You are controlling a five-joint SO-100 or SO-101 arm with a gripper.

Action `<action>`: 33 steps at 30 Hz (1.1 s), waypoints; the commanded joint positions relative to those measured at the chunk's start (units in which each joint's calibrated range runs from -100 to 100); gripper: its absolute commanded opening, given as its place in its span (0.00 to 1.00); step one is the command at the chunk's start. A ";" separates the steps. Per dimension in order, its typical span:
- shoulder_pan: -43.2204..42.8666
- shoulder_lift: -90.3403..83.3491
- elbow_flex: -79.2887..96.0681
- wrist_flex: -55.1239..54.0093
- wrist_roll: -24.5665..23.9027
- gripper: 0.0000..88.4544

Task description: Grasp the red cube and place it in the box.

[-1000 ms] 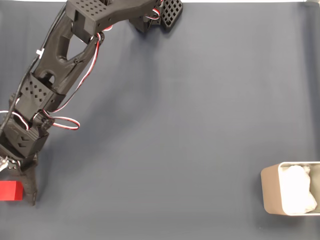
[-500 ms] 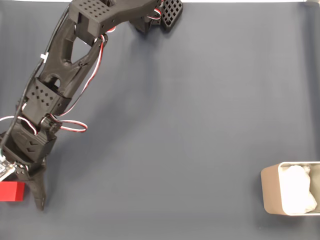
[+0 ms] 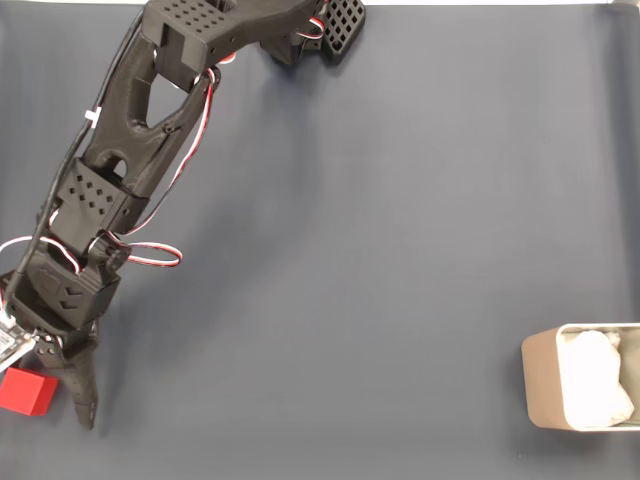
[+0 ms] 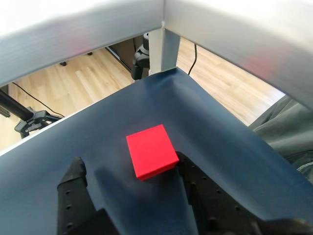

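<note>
My gripper grabs the red cube [image 3: 27, 391] by its opposite sides next, to place it in the box.
The red cube [image 3: 27, 391] lies on the dark blue mat at the far left edge of the fixed view, slightly turned. My gripper [image 3: 50, 408] is open around it, with one black finger [image 3: 84, 398] just to its right. In the wrist view the red cube [image 4: 151, 151] sits between the two fingers of the gripper [image 4: 128, 162] and touches the right finger [image 4: 195, 183]; the left finger stands apart from it. The beige box [image 3: 538, 380] with white lining sits at the lower right edge of the fixed view, far from the arm.
The arm stretches from its base [image 3: 318, 28] at the top down to the left edge. The mat's corner and an aluminium frame post [image 4: 161, 49] stand just beyond the cube. Wood floor, a tripod [image 4: 34, 121] and grey fabric [image 4: 288, 127] lie past the edge.
The gripper has slid down and slightly right along the left edge. The cube has been nudged a little lower and turned.
</note>
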 commanded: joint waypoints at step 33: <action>-1.69 -6.48 0.22 -3.84 -0.05 0.26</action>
